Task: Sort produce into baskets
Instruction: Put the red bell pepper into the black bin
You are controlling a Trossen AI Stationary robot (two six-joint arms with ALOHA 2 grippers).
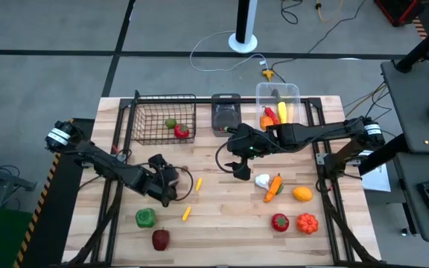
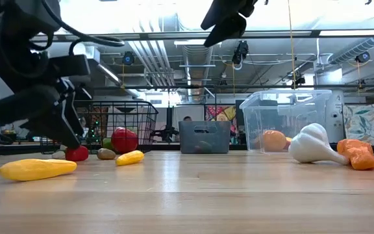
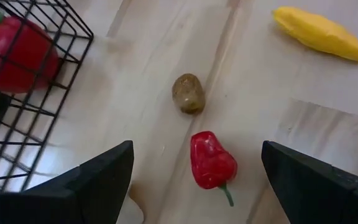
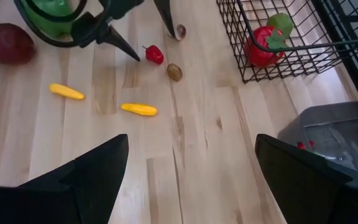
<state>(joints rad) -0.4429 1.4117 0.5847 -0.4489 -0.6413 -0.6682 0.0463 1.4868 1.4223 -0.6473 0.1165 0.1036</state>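
Observation:
My left gripper will grab the small red pepper's red body next. That way the small red pepper's green stem stays free during the sorting.
My left gripper hangs open low over the table's left half, a finger on either side of a small red pepper that lies on the wood; it touches nothing. A brown potato-like piece and a yellow piece lie just beyond. My right gripper hangs open high above the table's middle. The black wire basket holds a red and a green piece. The grey bin and the clear tub, which holds yellow, red and orange pieces, stand along the far edge.
A green pepper, a dark red apple and a second yellow piece lie near the left front. White garlic, a carrot, an orange fruit, a red tomato and an orange pumpkin lie on the right.

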